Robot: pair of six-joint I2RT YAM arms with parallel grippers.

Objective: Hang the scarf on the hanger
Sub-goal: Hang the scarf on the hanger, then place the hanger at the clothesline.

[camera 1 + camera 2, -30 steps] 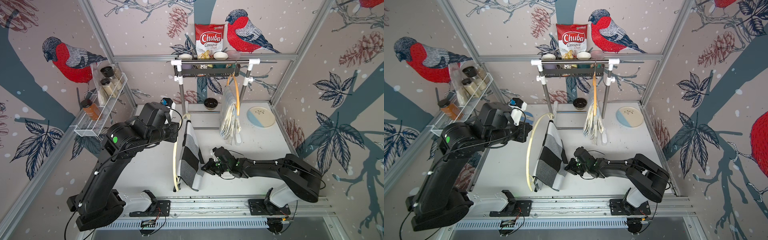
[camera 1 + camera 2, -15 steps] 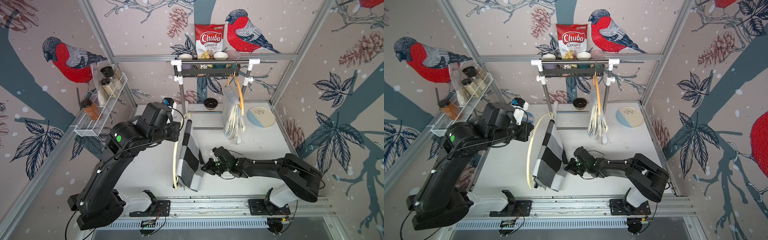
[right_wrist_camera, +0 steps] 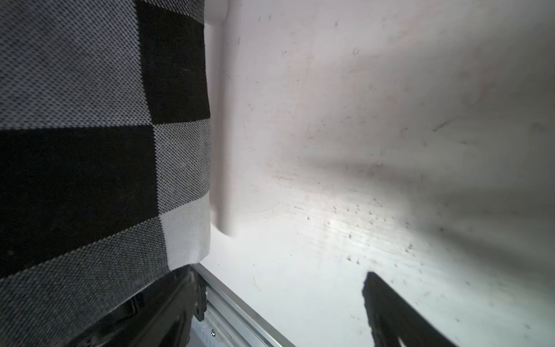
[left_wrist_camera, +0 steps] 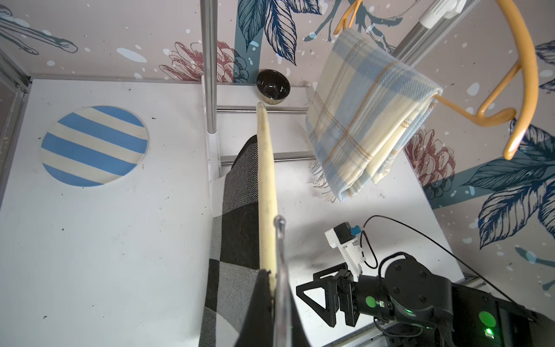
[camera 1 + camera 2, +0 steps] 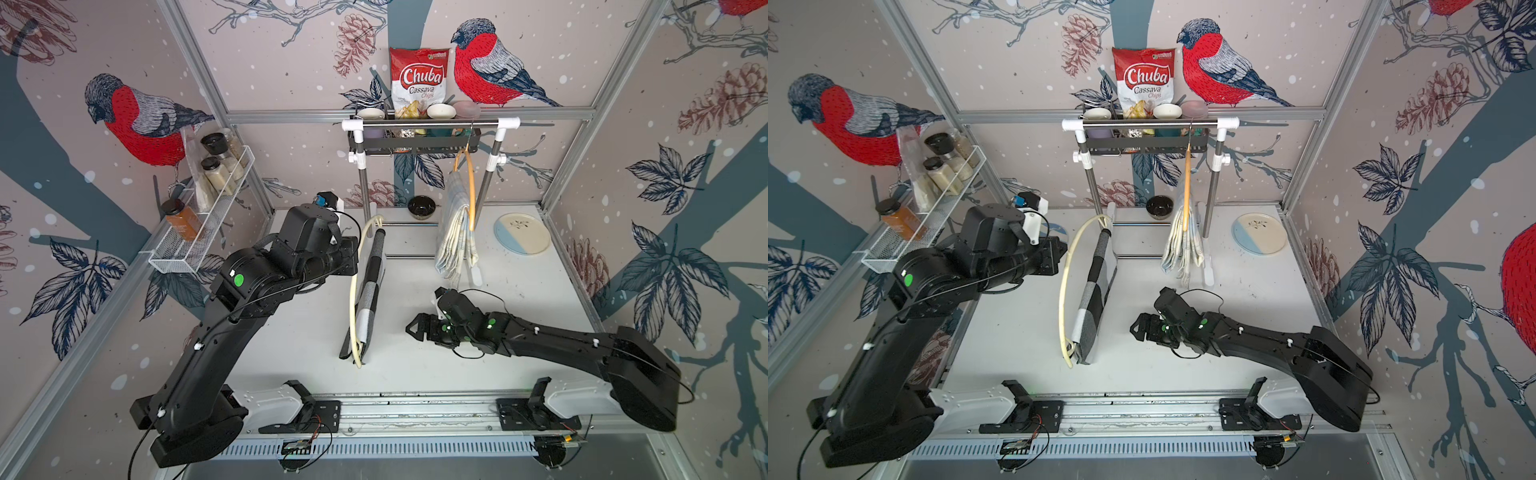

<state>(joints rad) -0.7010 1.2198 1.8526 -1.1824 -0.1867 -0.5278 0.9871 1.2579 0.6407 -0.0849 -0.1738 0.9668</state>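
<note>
The cream hanger needs its metal hook free for hanging, so my right gripper should grab its sloping arm next.
A cream hanger carries the black, grey and white checked scarf, draped over its bar and hanging down to the table. My left gripper is shut on the hanger, at the top by its metal hook, and holds it upright above the table. My right gripper stands open low over the table, a short way right of the scarf and apart from it. In the right wrist view the scarf fills one side and both fingers show.
A yellow hanger with a blue and cream plaid scarf hangs from the rack rail at the back. A black bowl and a plate lie behind. A wire spice shelf is on the left wall, a striped plate under my left arm.
My right gripper has opened and let go of the scarf's edge. The hanger has kept nearly the same angle, but the scarf hangs straighter. The plaid scarf at the back has swung slightly.
</note>
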